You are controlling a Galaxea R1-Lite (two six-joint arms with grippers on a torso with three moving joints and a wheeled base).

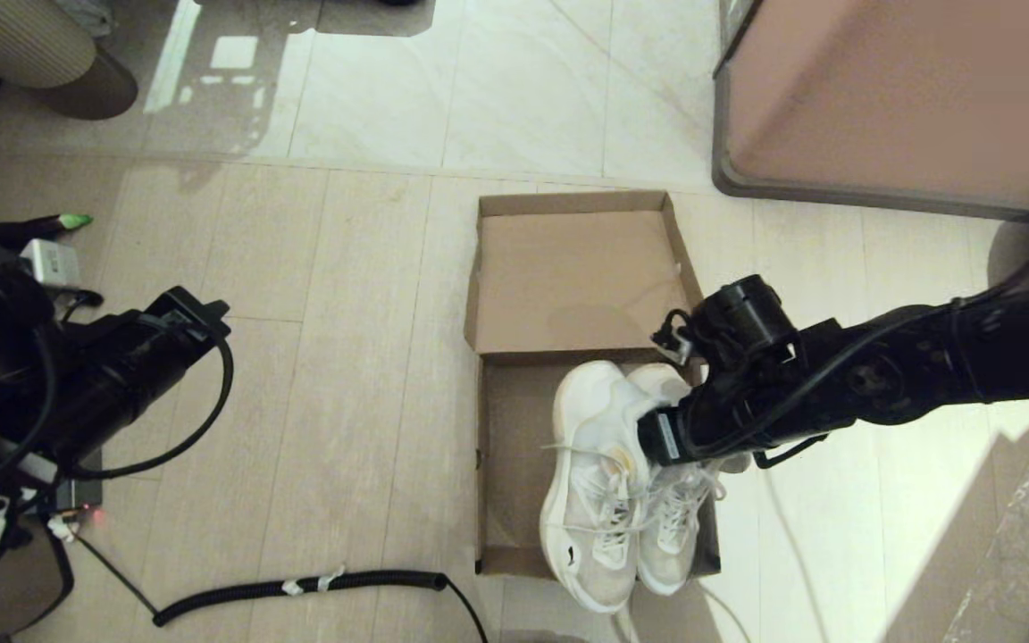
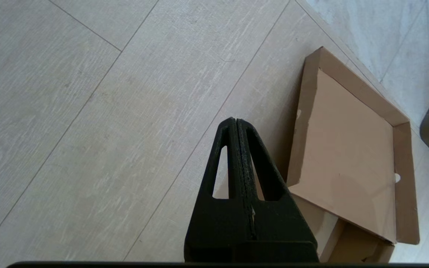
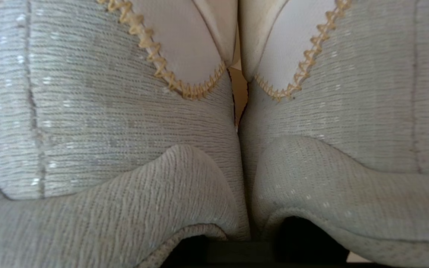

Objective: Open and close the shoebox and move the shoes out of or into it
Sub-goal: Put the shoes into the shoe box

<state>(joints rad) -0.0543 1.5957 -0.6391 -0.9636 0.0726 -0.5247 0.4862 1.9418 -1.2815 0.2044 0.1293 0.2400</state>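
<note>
My right gripper should wait to release the sneakers and lower them about 4 cm first. The toes of the sneakers still hang above and past the box's near edge (image 1: 516, 562).
The brown cardboard shoebox (image 1: 506, 446) stands open on the floor, its attached lid (image 1: 577, 281) flipped flat away from me. The white sneakers (image 1: 599, 500) sit side by side over the right half of the box, toes reaching past its near edge. My right gripper (image 1: 657, 438) comes in from the right and is shut on the shoes at their heel openings. In the right wrist view the two mesh collars (image 3: 106, 130) are pressed together and hide the fingers. My left gripper (image 2: 235, 121) is shut and empty, parked over bare floor left of the lid (image 2: 348, 156).
A large pinkish-brown panel with a grey rim (image 1: 890, 98) stands at the back right. A black corrugated hose (image 1: 300, 589) lies on the floor near the box's front left corner. Crinkled plastic (image 1: 1024, 554) is at the near right, a beige ribbed cushion (image 1: 23, 45) at the far left.
</note>
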